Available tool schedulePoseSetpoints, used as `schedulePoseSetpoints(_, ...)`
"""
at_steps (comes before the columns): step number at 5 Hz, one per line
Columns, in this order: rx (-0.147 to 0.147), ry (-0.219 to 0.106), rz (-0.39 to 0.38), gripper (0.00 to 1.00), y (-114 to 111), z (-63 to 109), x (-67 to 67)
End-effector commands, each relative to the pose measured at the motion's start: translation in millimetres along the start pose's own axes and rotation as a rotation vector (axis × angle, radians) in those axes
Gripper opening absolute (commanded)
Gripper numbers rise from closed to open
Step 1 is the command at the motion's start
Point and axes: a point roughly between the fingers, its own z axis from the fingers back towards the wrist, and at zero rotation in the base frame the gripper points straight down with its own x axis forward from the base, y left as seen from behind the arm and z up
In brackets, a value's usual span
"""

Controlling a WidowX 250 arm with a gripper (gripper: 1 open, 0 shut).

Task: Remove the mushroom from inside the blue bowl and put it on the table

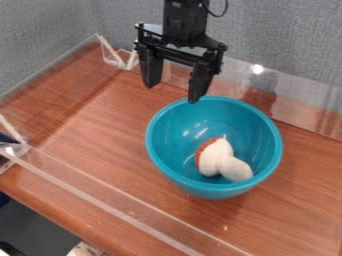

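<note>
My gripper picks up the mushroom by its orange-red cap [207, 153] next, to take the mushroom out of the teal blue bowl.
A glossy teal blue bowl [214, 148] stands on the reddish-brown wooden table [94, 120], right of centre. Inside it, toward the right of its floor, lies the mushroom [221, 160] on its side, cream stem and orange-red cap. My black gripper [177, 82] hangs above the bowl's far-left rim, fingers pointing down and spread wide, nothing between them. One fingertip [197, 95] is just over the rim; the other finger [151, 78] is out over the table behind the bowl.
Low clear acrylic walls [80, 190] edge the table at the front, left and back. A small white-and-blue object [8, 140] sits at the left edge. Bare wood lies left of and in front of the bowl.
</note>
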Motion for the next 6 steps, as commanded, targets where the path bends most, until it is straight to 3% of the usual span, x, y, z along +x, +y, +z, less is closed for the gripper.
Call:
schedulePoseSetpoints(1,0.002,0.002,-0.067,1.00,-13.5,-5.3,-1.4)
schedulePoseSetpoints(3,0.005,0.011,-0.219,1.00,-42.2,-24.9,-1.3)
schedulePoseSetpoints(4,-0.001,0.058,-0.421,1.00,-74.6,-68.9,-4.2)
schedulePoseSetpoints(5,0.005,0.093,-0.527,1.00,-93.0,-103.8,0.2)
schedulePoseSetpoints(6,0.004,0.088,-0.527,0.00,-92.4,-104.1,-1.2)
